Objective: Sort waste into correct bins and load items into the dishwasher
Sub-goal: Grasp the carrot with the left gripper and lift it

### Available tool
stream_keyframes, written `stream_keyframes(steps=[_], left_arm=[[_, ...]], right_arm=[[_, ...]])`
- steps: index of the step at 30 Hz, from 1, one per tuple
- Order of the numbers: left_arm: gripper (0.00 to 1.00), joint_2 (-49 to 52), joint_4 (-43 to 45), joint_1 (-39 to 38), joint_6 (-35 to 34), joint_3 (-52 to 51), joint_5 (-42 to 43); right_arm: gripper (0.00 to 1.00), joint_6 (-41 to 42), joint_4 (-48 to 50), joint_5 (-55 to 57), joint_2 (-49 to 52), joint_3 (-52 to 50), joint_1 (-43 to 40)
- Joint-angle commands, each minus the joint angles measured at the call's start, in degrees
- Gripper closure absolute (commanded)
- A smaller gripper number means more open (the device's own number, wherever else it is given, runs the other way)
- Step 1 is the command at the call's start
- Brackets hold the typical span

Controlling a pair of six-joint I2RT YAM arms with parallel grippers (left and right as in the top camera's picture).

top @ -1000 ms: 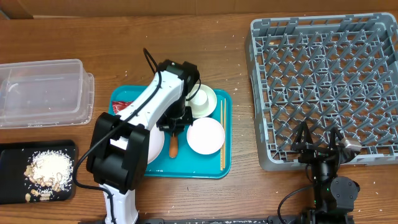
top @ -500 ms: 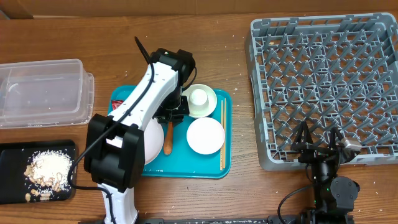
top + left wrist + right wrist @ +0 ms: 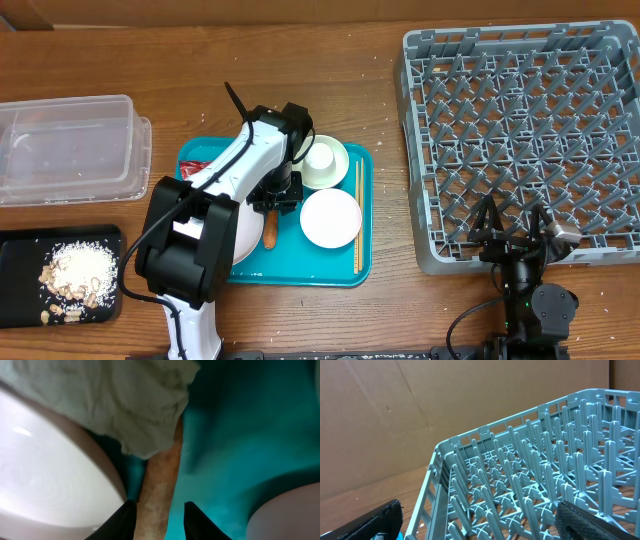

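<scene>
My left gripper grabs the carrot across its uncovered end (image 3: 155,506) next, leaving out the tissue (image 3: 125,405), to sort the carrot alone into the black scraps tray.
My left gripper (image 3: 274,203) hangs low over the teal tray (image 3: 345,265), open. In the left wrist view its fingers (image 3: 160,522) straddle the orange-brown carrot, the left one against it, the right one apart. The carrot (image 3: 269,231) lies beside the pink plate (image 3: 243,243). A crumpled white tissue (image 3: 125,405) covers the carrot's far end and lies on the tray beside the plate (image 3: 50,475). A white bowl (image 3: 330,218) is to the right, a small cup (image 3: 320,157) in another bowl behind it. The red wrapper (image 3: 197,170) peeks out at the tray's back left. My right gripper (image 3: 512,236) is open, empty, at the grey dish rack (image 3: 525,120).
A clear tub (image 3: 70,148) stands at the far left. A black tray (image 3: 20,250) with pale food scraps (image 3: 70,272) lies in front of it. Chopsticks (image 3: 356,215) lie along the teal tray's right side. In the right wrist view the rack's pegs (image 3: 545,485) fill the space ahead.
My left arm came down a little and shifted slightly sideways, staying low over the tray. The carrot shifted slightly left. The right arm has not moved.
</scene>
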Motion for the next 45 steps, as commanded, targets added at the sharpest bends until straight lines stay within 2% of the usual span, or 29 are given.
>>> stream_keyframes(steps=[1, 14, 20, 23, 26, 32, 38, 41, 45], left_arm=[[0.66, 0.07, 1.73, -0.09, 3.13, -0.52, -0.31], [0.66, 0.09, 5.60, -0.48, 4.35, -6.03, -0.61], [0.78, 0.09, 6.43, -0.81, 4.35, -6.23, -0.61], [0.94, 0.07, 5.95, -0.83, 4.33, -6.08, -0.55], [0.96, 0.07, 4.28, -0.81, 4.26, -4.74, 0.20], [0.96, 0.04, -3.48, -0.74, 3.67, 3.76, 0.35], [0.96, 0.04, -13.79, 1.42, 2.75, 17.00, -1.86], [0.95, 0.04, -20.72, 5.57, -0.61, 25.14, -8.15], [0.96, -0.13, -26.05, 12.57, -1.57, 32.33, -8.83]], right_arm=[[0.00, -0.37, 0.33, 0.57, -0.57, -0.59, -0.33], [0.00, -0.37, 0.33, 0.57, -0.57, -0.59, -0.33], [0.00, -0.37, 0.33, 0.57, -0.57, -0.59, -0.33], [0.00, -0.37, 0.33, 0.57, -0.57, -0.59, -0.33], [0.00, -0.37, 0.33, 0.57, -0.57, -0.59, -0.33], [0.00, -0.37, 0.33, 0.57, -0.57, -0.59, -0.33], [0.00, -0.37, 0.33, 0.57, -0.57, -0.59, -0.33], [0.00, -0.37, 0.33, 0.57, -0.57, -0.59, -0.33], [0.00, -0.37, 0.33, 0.57, -0.57, -0.59, -0.33]])
